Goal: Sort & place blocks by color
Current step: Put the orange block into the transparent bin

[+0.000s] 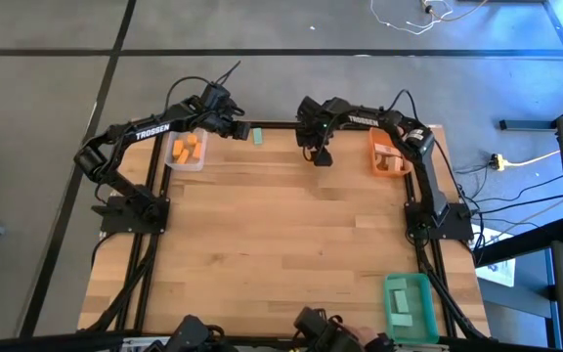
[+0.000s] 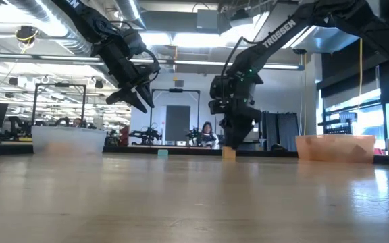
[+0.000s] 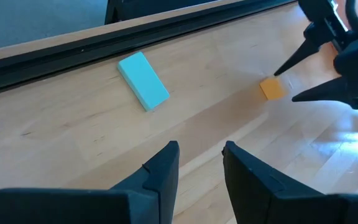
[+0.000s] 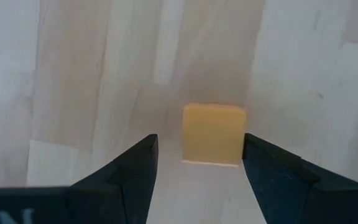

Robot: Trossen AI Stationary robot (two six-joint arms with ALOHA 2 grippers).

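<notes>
My right gripper is going to take the small orange cube [image 4: 213,134] by its opposite sides next, so that the orange pieces can be sorted together.
A small orange cube [image 4: 213,134] rests on the table near its far edge. My right gripper [image 4: 199,142] is open and points down over the cube, with one finger on either side. The low view shows the cube [image 2: 229,154] just beneath the fingers. A teal bar [image 3: 143,80] lies flat on the table to the cube's left, next to the far rail. My left gripper [image 3: 201,163] hovers above and to the left of the bar [image 1: 258,135]. It is raised off the table [image 2: 137,96], empty, with only a narrow gap between its fingers.
A clear bin [image 1: 187,152] holding orange blocks sits at the far left. An orange bin [image 1: 389,154] with blocks stands at the far right. A green bin [image 1: 409,305] sits at the near right corner. A black rail frames the table.
</notes>
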